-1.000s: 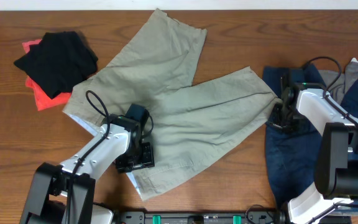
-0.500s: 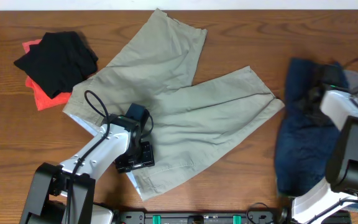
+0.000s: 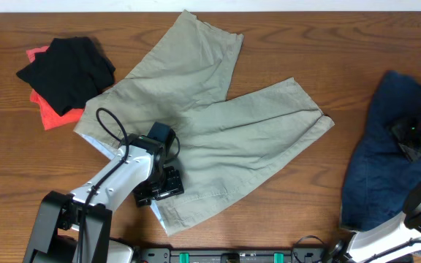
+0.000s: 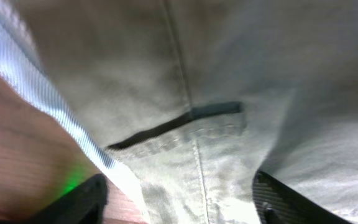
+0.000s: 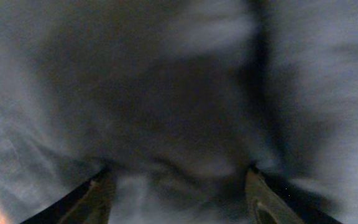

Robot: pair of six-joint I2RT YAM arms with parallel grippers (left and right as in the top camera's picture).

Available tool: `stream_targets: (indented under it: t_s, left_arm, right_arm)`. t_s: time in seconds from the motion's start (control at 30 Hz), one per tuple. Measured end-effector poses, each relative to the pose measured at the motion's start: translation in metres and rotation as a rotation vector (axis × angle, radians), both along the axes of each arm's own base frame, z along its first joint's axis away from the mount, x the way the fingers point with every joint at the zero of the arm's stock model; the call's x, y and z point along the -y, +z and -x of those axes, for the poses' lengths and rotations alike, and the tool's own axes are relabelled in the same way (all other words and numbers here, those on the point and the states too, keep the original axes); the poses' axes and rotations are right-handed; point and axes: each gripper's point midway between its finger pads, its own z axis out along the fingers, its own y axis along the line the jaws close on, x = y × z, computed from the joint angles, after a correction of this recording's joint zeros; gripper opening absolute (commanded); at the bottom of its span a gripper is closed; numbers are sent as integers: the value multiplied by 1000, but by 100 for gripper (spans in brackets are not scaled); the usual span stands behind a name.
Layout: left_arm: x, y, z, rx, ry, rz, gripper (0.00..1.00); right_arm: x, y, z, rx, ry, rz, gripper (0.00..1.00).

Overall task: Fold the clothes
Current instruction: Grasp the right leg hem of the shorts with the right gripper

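Note:
I should next use my right gripper to pick up the khaki-beige shorts (image 3: pixel 218 139) by the leg hem nearest the navy denim, and then I can fold that leg over the other.
Khaki-beige shorts (image 3: pixel 218 139) lie spread in the middle of the table, legs pointing up and to the right. At the shorts' lower left waistband my left gripper (image 3: pixel 161 188) is open. In the left wrist view its fingers (image 4: pixel 82 200) straddle the waistband and pocket slit (image 4: pixel 229 62), with bare wood to the left. Navy denim (image 3: pixel 375 168) lies bunched at the far right. Over it, low against the cloth, my right gripper (image 3: pixel 414 135) stands open. The blurred right wrist view shows only the denim (image 5: pixel 166 93) between and beyond the fingers (image 5: pixel 263 199).
A small black piece (image 3: pixel 68 69) lies on an orange-red piece (image 3: pixel 50 113) at the back left. A strip of brown table (image 3: pixel 342 131) separates the shorts' right leg from the denim. The right arm's body covers the denim's right side.
The right arm pulled the navy denim rightward, away from the shorts' leg, then opened its jaws. The left gripper stayed at the waistband and opened a little wider.

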Motion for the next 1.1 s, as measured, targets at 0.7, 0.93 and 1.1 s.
stream_targets:
  t_s: [0.7,0.93,1.1]
  left_arm:
    - [-2,-3,-18,46,209,-12,96]
    - [-2,-2,-18,46,209,-12,96]
    - [-2,-2,-18,46,209,-12,96]
  right_arm:
    - [-190,2,-39,11,635,-138,77]
    - [-222,0,-57,54,663,-144,57]
    - [-223,-4,-50,18,640,-156,1]
